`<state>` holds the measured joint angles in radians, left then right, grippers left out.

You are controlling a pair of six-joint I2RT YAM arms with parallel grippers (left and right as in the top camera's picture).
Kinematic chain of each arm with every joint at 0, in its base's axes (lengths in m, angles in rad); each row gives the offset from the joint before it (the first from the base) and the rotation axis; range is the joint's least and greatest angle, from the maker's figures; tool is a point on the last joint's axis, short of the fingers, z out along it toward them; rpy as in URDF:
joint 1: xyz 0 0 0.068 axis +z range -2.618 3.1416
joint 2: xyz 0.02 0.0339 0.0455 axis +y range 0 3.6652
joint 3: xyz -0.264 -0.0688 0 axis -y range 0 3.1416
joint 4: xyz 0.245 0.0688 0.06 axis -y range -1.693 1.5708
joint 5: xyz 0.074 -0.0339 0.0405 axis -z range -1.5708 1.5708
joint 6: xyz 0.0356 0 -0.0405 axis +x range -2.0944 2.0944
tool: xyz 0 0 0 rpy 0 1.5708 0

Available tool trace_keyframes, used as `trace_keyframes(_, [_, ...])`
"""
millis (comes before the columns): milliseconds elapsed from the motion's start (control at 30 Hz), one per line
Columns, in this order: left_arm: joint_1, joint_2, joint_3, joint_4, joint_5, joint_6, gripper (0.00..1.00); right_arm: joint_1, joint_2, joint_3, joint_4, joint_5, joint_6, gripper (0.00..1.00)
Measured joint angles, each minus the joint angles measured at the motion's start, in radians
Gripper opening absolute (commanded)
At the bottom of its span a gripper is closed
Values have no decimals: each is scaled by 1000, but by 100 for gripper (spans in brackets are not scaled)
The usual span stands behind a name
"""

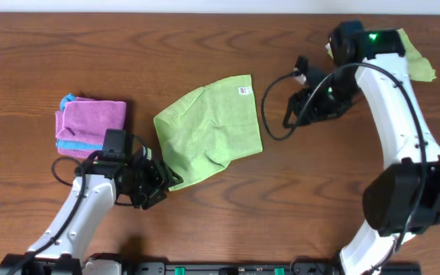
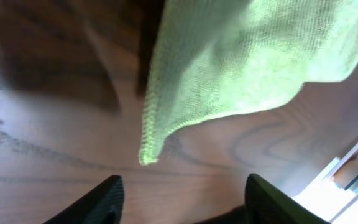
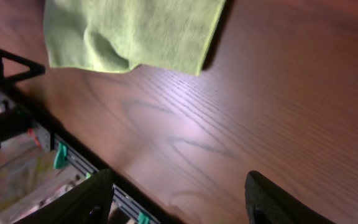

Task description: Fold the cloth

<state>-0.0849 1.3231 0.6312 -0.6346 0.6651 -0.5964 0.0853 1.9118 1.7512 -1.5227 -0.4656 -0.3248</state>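
Note:
Next, the right gripper grabs the lime-green cloth's near corner on the tag side to fold it. That corner still lies free on the table, and my right gripper is open and empty.
The lime-green cloth [image 1: 211, 130] lies spread and slightly rumpled in the middle of the table, its white tag [image 1: 244, 92] near the far right corner. My left gripper [image 1: 161, 186] is open and empty just by the cloth's near-left corner; that corner [image 2: 149, 155] shows right ahead of its fingers [image 2: 182, 196]. My right gripper [image 1: 291, 113] is open and empty, to the right of the cloth and apart from it. The right wrist view shows the cloth [image 3: 129, 31] beyond the open fingers [image 3: 179, 199].
A folded pink cloth with teal edging [image 1: 90, 126] lies at the left. A duller olive-green cloth [image 1: 418, 61] sits at the far right behind the right arm. The table's front edge and rail [image 3: 73, 165] show in the right wrist view.

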Motion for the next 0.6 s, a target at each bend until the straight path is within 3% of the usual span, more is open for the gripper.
trace_keyframes(300, [0, -1, 154, -65, -13, 55, 73, -10, 0, -369, 322, -150, -126, 66])
trace_keyframes(600, [0, -2, 243, -8, -46, 58, 88, -5, 0, -551, 585, -225, -124, 65])
